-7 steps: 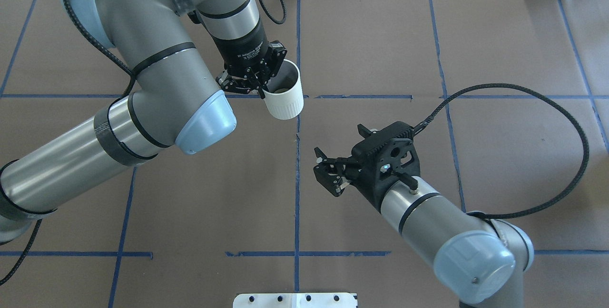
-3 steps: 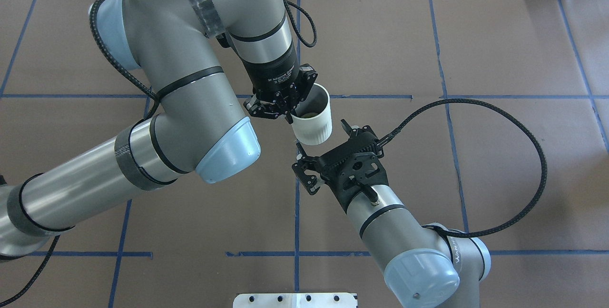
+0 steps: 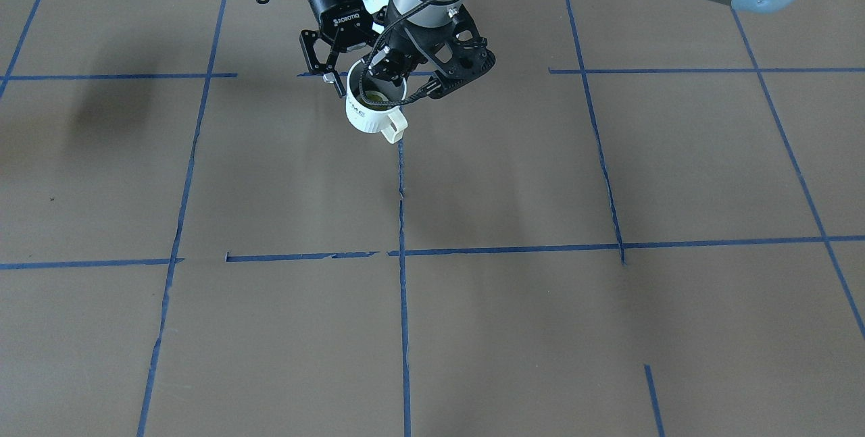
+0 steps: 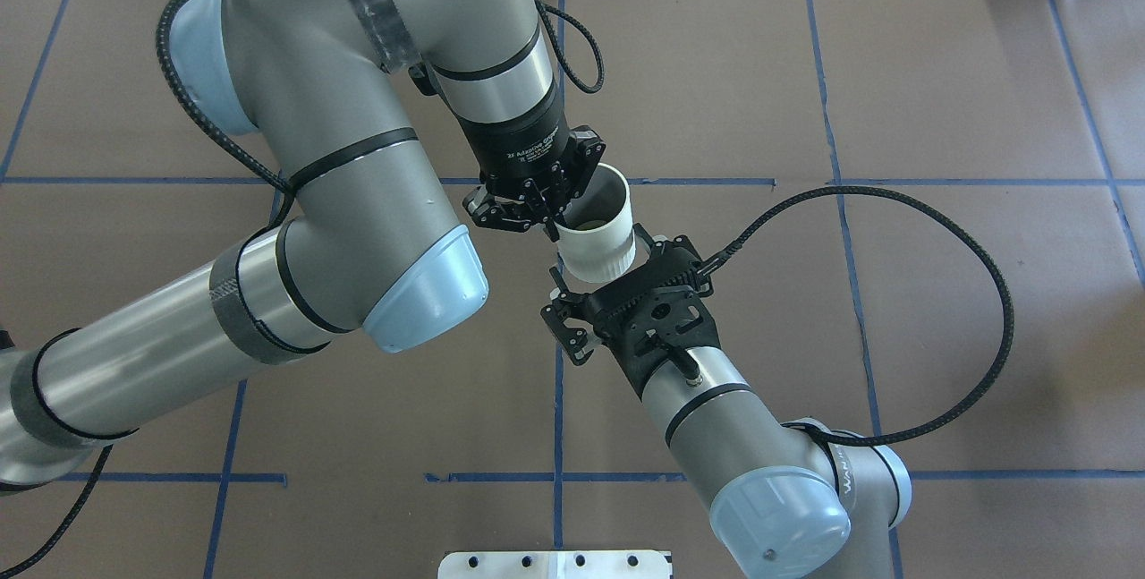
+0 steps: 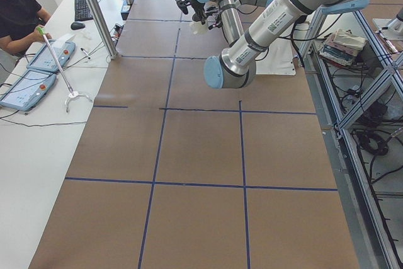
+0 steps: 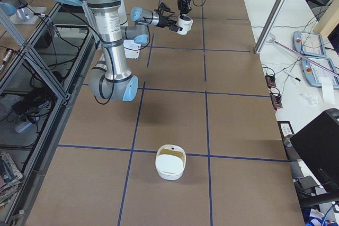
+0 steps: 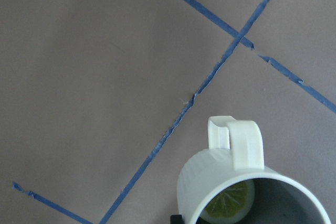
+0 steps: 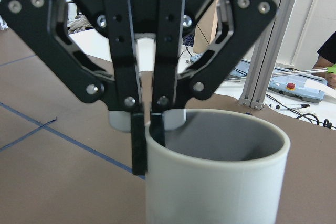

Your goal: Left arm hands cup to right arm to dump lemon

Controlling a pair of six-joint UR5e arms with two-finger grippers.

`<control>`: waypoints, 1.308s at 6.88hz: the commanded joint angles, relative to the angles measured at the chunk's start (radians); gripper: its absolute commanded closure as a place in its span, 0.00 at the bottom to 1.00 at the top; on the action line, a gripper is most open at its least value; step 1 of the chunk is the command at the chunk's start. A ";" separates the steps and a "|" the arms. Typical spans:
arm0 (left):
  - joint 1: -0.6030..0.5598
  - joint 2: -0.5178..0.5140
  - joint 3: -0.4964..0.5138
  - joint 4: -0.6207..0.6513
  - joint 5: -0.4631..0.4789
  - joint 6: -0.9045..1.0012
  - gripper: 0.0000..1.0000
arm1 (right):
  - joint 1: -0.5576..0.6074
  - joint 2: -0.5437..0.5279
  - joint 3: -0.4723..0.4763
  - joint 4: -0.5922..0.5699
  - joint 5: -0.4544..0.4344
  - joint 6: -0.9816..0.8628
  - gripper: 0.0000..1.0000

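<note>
The cup should be gripped next by its body (image 3: 365,117) with my right gripper. The cup's open top (image 3: 375,80) then stays free to dump the lemon.
My left gripper (image 4: 552,223) is shut on the rim of the cream-white cup (image 4: 595,248) and holds it upright above the table's middle. The lemon (image 7: 228,205) lies inside; it also shows in the front view (image 3: 374,94). The cup's handle (image 3: 394,127) points away from me. My right gripper (image 4: 604,259) is open, level with the cup's lower body, one finger on each side; I cannot tell whether they touch. One of its fingers (image 3: 332,79) shows left of the cup (image 3: 368,116). The right wrist view shows the left gripper (image 8: 148,140) pinching the cup's wall (image 8: 210,182).
Brown table cover with a blue tape grid (image 4: 559,400). A white lidded container (image 6: 170,166) sits near the table's right end. Operator (image 5: 19,11) and control tablets (image 5: 28,89) are on the far side table. The right arm's braided cable (image 4: 984,293) loops out to the right.
The left arm carried the cup to the right and nearer to me. The right gripper swung in from the lower right and now straddles the cup's base, still open.
</note>
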 commanded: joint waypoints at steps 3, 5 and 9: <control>0.002 0.006 -0.025 0.002 -0.002 0.000 0.98 | 0.011 0.000 0.000 -0.001 -0.001 -0.002 0.00; 0.008 0.006 -0.040 0.002 -0.002 0.000 0.95 | 0.012 0.000 -0.002 -0.001 -0.003 -0.002 0.01; 0.017 0.006 -0.040 -0.001 -0.006 0.000 0.45 | 0.012 -0.006 -0.007 -0.002 -0.003 -0.037 0.64</control>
